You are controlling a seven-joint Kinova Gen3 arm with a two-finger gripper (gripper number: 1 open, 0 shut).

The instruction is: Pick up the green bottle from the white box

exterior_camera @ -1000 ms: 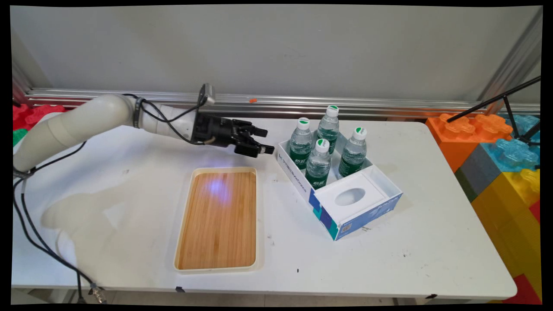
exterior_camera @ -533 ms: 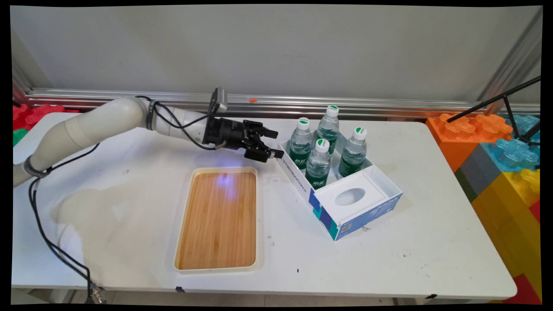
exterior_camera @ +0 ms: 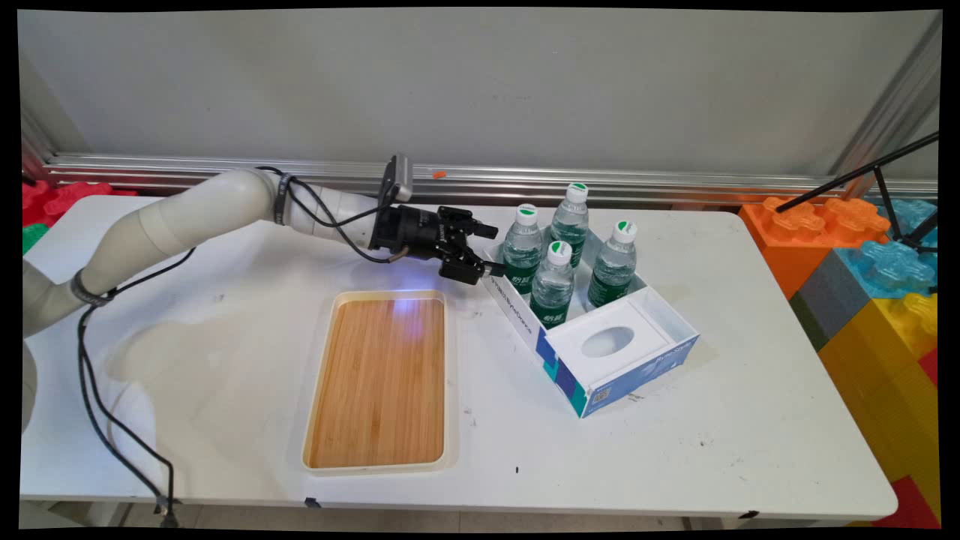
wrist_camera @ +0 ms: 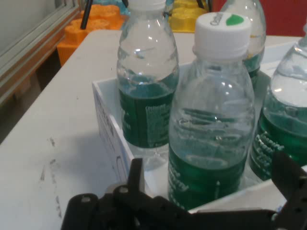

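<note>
The robot will reach the clear water bottle next and lift it out of the box, so its gripper will grab the bottle by its green-labeled body (exterior_camera: 520, 270).
Several clear water bottles with green labels and white caps stand upright in the far end of a white and blue box (exterior_camera: 581, 379). My gripper (exterior_camera: 495, 248) is open and lies level at the box's left wall, pointing at the nearest bottle (exterior_camera: 523, 247). Its fingertips are just short of that bottle, one on either side of it. In the hand view the gripper (wrist_camera: 209, 165) frames the same bottle (wrist_camera: 213, 120) close up between the left finger (wrist_camera: 135, 173) and the right finger (wrist_camera: 289, 178). A second bottle (wrist_camera: 146, 86) stands behind it to the left. The box wall (wrist_camera: 109, 127) runs below.
A wooden tray with a cream rim (exterior_camera: 382, 379) lies on the white table (exterior_camera: 735, 420) left of the box. The box's near end has a white insert with an oval hole (exterior_camera: 607, 341). Large coloured blocks (exterior_camera: 862, 255) stand off the table's right edge. A metal rail (exterior_camera: 600, 184) runs behind.
The arm has stretched to the right, carrying the gripper from above the tray's far end up to the box wall and the nearest bottle. The fingers stayed open.
</note>
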